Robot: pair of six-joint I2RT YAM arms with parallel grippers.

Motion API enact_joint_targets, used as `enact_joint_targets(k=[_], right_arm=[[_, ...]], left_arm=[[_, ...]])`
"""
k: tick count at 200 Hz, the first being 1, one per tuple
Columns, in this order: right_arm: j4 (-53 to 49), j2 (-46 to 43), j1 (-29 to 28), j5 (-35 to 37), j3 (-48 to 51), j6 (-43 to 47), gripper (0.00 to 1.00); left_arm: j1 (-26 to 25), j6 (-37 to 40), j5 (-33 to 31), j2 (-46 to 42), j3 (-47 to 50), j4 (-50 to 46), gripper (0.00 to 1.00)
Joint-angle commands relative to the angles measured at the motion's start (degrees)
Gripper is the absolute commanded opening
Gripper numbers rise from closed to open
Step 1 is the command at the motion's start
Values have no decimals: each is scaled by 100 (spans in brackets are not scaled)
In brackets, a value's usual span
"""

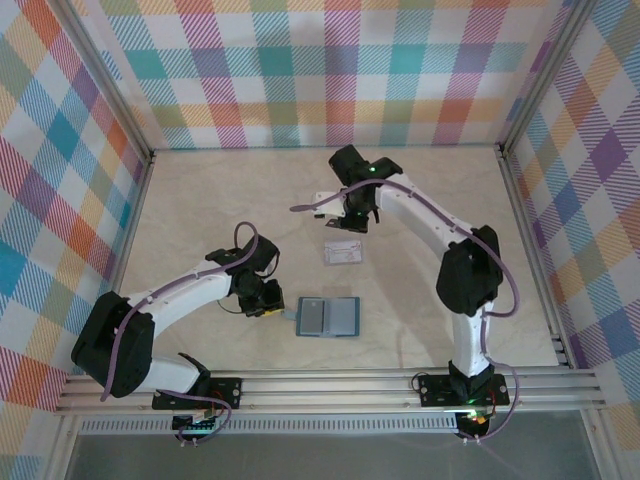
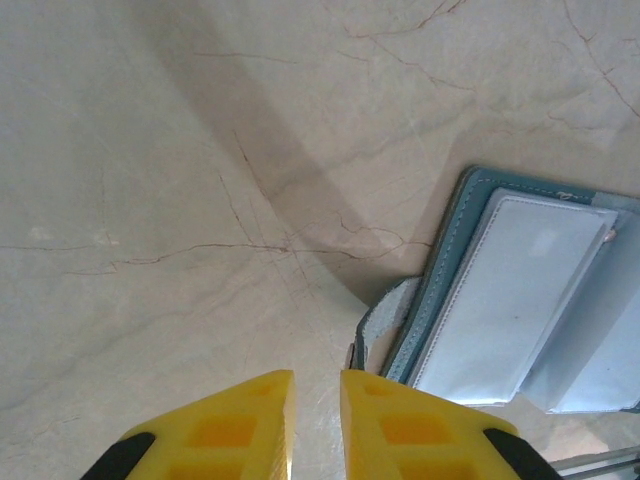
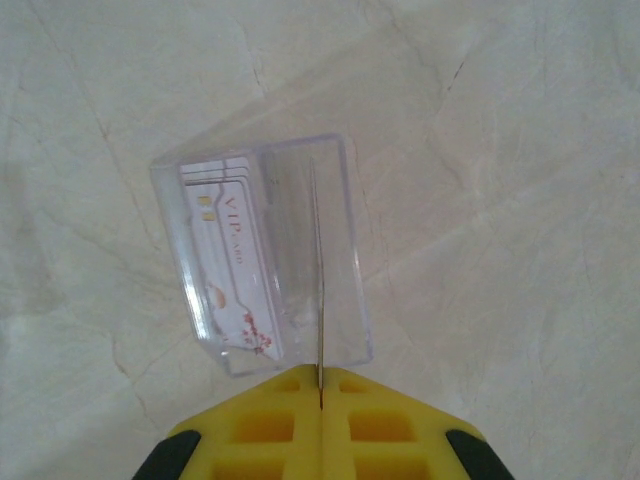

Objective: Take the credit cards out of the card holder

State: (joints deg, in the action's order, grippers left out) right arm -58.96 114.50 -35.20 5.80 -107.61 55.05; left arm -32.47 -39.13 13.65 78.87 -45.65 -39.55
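Note:
I need to keep holding the card with my right gripper until the card is lower, because the thin credit card [image 3: 320, 290] is upright, high above the empty half of the clear plastic box.
The card holder [image 1: 327, 317] lies open on the table, teal outside and grey-blue inside [image 2: 520, 300]. My left gripper [image 1: 272, 300] sits low at its left edge. The yellow fingers [image 2: 317, 385] stand slightly open with bare table between them, and the right finger is beside the wallet's closing tab [image 2: 385, 330]. My right gripper [image 3: 320, 372] is shut on a thin credit card [image 3: 320, 290], seen edge-on and held upright over a clear plastic box [image 3: 350, 250]. A pale credit card [image 3: 228, 265] printed "VIP" lies flat in that box. From above, the right gripper [image 1: 357, 218] hangs just behind the box [image 1: 342, 253].
The marble-patterned tabletop is fenced by metal rails [image 1: 330, 385] at the front and checked cloth walls [image 1: 60, 200] on the other sides. Both arm bases stand at the near edge.

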Motion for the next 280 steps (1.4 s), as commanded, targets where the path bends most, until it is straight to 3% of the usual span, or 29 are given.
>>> enact_joint_targets(k=[1,80,144,161,172,208,280], right_arm=[[-461,336,55,-82,-448,304,0],[-1077,1390,92,-22,-1469,541,0],[-1365,1669,90,-141,-1720,577,0],[-1232,1647,92,35,-1707,549,19],[-922,1603,92,256,-1661,477,25],[210,1189,103,515,-1196,313,31],[674,1046,101,523,-651,246,36]], left_arm=[[109,89,92,-23,126,56,20],[201,125,135,-10,223,88,20],[232,137,177,75,240,149,20],[235,150,189,95,227,153,20],[232,138,191,97,221,157,20],[238,136,191,118,212,158,20],[237,158,234,122,167,149,20]])
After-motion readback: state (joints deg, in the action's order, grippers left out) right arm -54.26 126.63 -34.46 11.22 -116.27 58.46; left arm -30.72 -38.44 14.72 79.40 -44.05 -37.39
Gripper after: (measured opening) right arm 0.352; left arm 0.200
